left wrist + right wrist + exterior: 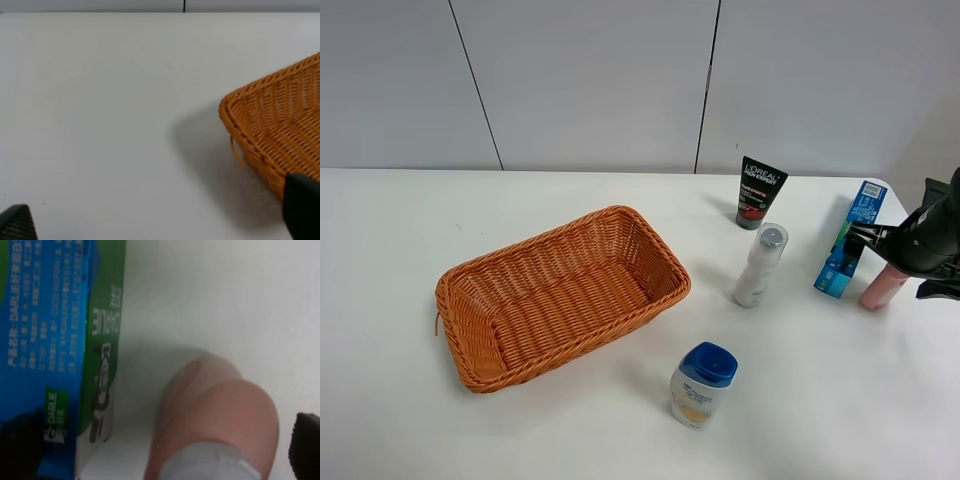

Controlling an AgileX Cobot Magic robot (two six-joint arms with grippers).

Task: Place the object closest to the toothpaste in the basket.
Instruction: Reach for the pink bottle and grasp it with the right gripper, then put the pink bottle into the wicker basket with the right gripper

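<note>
The robot's right gripper has its fingers around the pink bottle [222,412], level with its grey cap [209,462], so it needs to close. Closing now would hold the bottle.
The toothpaste is a blue and green box [850,240] lying at the right of the table; it also shows in the right wrist view [65,340]. A pink bottle [883,288] with a grey cap stands right beside it, seen close in the right wrist view [215,420]. My right gripper [885,250] hovers over the two and is open [165,450], one finger over the box edge, the other beyond the pink bottle. The orange wicker basket [470,300] sits left of centre, empty. My left gripper [160,220] is open over bare table beside the basket's corner [240,120].
A black tube [760,192] stands at the back. A white bottle with a silver cap [760,265] stands between the basket and the toothpaste. A white bottle with a blue cap [702,385] stands near the front. A white wall closes off the back.
</note>
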